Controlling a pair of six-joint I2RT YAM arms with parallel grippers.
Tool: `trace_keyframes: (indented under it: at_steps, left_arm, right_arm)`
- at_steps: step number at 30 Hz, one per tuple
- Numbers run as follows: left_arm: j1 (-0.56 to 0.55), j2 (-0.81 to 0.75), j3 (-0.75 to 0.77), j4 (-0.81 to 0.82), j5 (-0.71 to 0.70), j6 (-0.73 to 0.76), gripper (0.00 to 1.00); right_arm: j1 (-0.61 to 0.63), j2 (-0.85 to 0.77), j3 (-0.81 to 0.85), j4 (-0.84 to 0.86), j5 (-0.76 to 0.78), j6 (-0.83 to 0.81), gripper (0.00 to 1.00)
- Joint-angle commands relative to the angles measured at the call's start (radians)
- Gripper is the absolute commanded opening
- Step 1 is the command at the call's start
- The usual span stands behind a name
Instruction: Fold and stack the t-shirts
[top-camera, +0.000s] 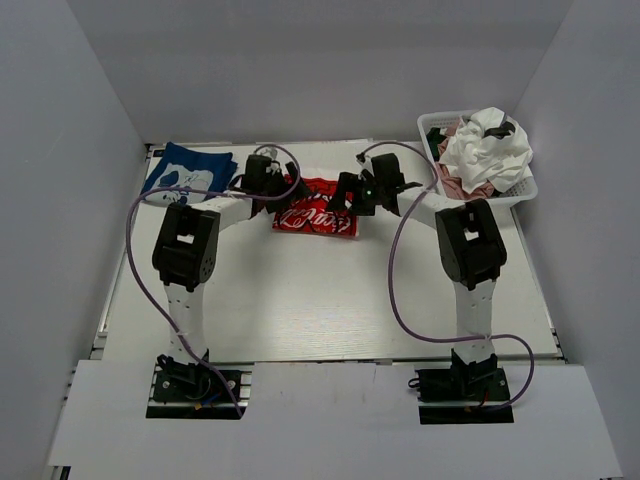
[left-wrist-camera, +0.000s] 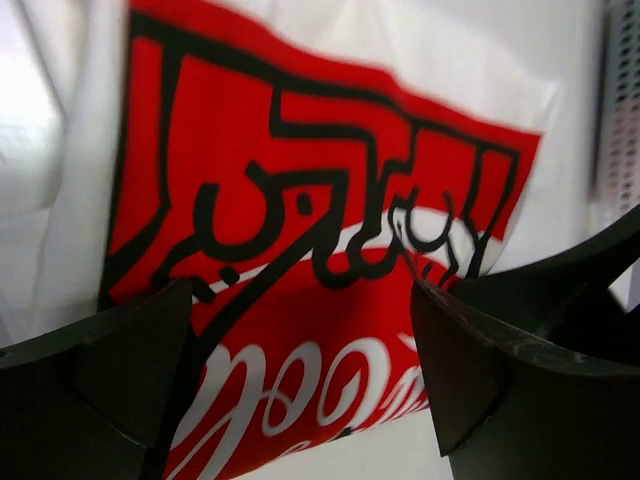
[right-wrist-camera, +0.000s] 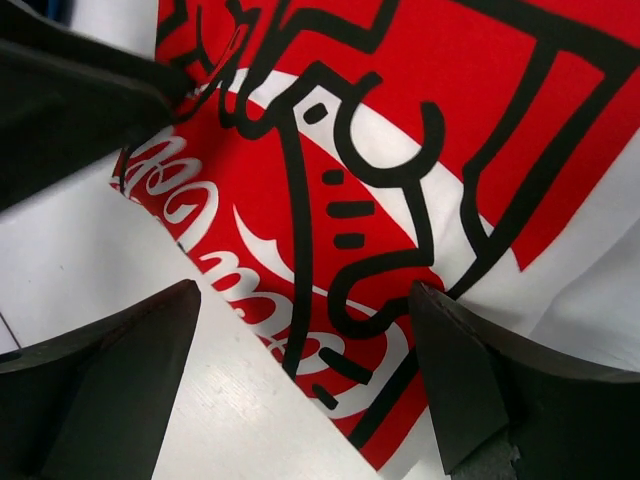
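Note:
The folded white t-shirt will go on top of the stack, so the left gripper will next pick it up by its end nearest the blue t-shirt (top-camera: 284, 204) (left-wrist-camera: 222, 318).
A white t-shirt with a red logo print (top-camera: 318, 215) lies folded at the table's far middle, print up; it fills the left wrist view (left-wrist-camera: 320, 200) and the right wrist view (right-wrist-camera: 400, 150). My left gripper (top-camera: 268, 180) hovers over its left end, open, nothing between its fingers (left-wrist-camera: 300, 375). My right gripper (top-camera: 368, 190) hovers over its right end, also open and empty (right-wrist-camera: 305, 385). A blue t-shirt with a white graphic (top-camera: 185, 172) lies at the far left. More t-shirts, white (top-camera: 490, 150) and dusty pink (top-camera: 462, 185), are heaped in the basket.
The white mesh basket (top-camera: 525, 190) stands at the far right corner of the table. Purple cables loop from both arms. White walls close in the table on three sides.

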Motion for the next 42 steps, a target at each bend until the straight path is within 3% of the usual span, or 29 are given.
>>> trace_keyframes:
  at_steps: [1,6,12,16,21,23,26,35,42]
  left_arm:
    - [-0.023,-0.019,-0.105,0.002,0.066,-0.016,1.00]
    - [-0.056,-0.187,-0.316,-0.010,-0.001,-0.029,1.00]
    - [-0.145,-0.413,-0.551,-0.121,-0.038,-0.039,0.97]
    - [-0.190,-0.605,-0.613,-0.220,-0.141,-0.070,0.97]
    - [-0.213,-0.798,-0.599,-0.355,-0.300,-0.010,1.00]
    - [-0.213,-0.811,-0.587,-0.385,-0.372,0.004,1.00]
    - [-0.213,-0.782,-0.599,-0.333,-0.374,0.048,1.00]
    - [-0.213,-0.495,-0.446,-0.357,-0.380,0.156,1.00]
    - [-0.213,-0.362,-0.432,-0.365,-0.310,0.172,0.84]
  right_arm:
    - [0.018,-0.023,-0.068,0.099,-0.027,0.009,0.90]
    - [0.088,-0.221,-0.387,0.250,0.112,0.053,0.90]
    - [0.220,-0.477,-0.723,0.236,0.280,0.093,0.90]
    - [0.289,-0.684,-0.787,0.159,0.327,0.123,0.90]
    - [0.301,-0.797,-0.791,0.093,0.350,0.121,0.90]
    - [0.302,-0.845,-0.800,0.093,0.352,0.116,0.90]
    - [0.300,-0.878,-0.810,0.075,0.385,0.116,0.90]
    - [0.295,-0.924,-0.770,-0.078,0.430,0.104,0.90]
    - [0.295,-1.007,-0.715,-0.200,0.596,0.069,0.90]
